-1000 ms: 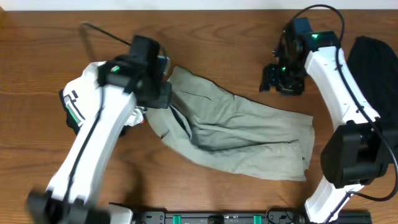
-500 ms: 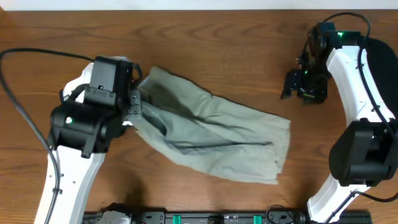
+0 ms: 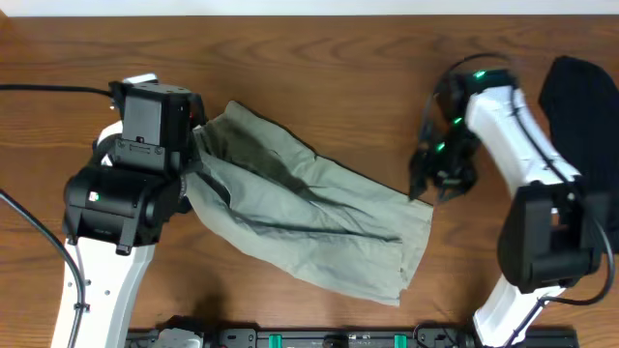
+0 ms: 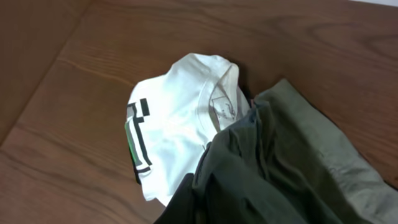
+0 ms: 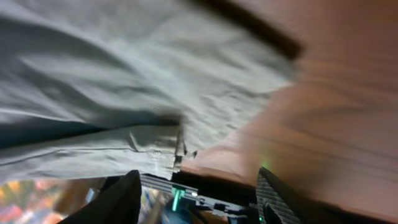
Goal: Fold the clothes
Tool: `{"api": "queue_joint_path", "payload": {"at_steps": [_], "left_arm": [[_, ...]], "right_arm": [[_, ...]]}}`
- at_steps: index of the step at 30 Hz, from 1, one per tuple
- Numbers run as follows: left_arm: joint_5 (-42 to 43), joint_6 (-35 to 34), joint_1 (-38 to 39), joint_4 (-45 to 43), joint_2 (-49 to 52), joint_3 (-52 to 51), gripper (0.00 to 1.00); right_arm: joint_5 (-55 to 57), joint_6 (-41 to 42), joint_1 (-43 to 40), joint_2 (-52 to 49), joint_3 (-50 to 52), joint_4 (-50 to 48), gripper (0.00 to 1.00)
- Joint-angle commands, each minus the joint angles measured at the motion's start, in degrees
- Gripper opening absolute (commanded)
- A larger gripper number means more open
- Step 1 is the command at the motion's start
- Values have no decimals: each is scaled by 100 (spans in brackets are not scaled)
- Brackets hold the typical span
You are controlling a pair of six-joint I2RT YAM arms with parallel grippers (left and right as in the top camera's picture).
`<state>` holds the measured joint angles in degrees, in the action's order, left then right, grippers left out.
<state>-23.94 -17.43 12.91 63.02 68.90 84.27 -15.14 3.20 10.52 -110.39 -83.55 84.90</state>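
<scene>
The shorts (image 3: 309, 213) need to be spread open flat for folding, so the robot's right gripper should next take hold of them by the leg hem (image 3: 420, 232), opposite the held waistband.
The pale grey-green shorts (image 3: 309, 213) lie slanted across the table's middle, waistband end at upper left. My left gripper (image 3: 198, 159) is shut on that waistband end; in the left wrist view the dark cloth of the shorts (image 4: 298, 168) fills the lower frame and hides the fingers. Beside it lies a white top with green-black stripes (image 4: 177, 118). My right gripper (image 3: 430, 179) hovers at the shorts' right corner. It is open, and in the right wrist view its fingers (image 5: 124, 199) stand apart above the shorts' hem (image 5: 124, 74) with nothing between them.
A black garment (image 3: 585, 82) lies bunched at the back right, behind the right arm. Bare wooden table (image 3: 338, 68) stretches behind the shorts. The left arm's body covers the white top from overhead.
My left gripper has dragged the shorts to the left and lifted their waistband end. My right gripper has swung from the back right down to the shorts' right corner.
</scene>
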Motion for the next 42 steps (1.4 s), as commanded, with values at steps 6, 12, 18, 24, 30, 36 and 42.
{"api": "queue_joint_path", "payload": {"at_steps": [6,12,18,24,30,36,42], "left_arm": [[-267,-66,-46,-26,-46,68,6],[-267,-66,-46,-28,-44,68,6],[-267,-66,-46,-28,-44,68,6],[-267,-66,-46,-28,-46,68,6],[-267,-66,-46,-35,-46,68,6],[-262,-66,-46,-35,-46,70,6],[-199,-37,-46,-31,-50,258,6]], "right_arm": [[-496,-262,946,98,1034,-645,57],[-887,-570,1320,98,1333,-756,55],[-861,-494,1478,98,1644,-1163,64],[-767,-345,1473,98,2022,-1600,52],[-892,-376,1471,170,2020,-1661,7],[-907,-369,1434,750,1906,-1709,2],[-293,328,1023,1860,1412,-1744,1]]}}
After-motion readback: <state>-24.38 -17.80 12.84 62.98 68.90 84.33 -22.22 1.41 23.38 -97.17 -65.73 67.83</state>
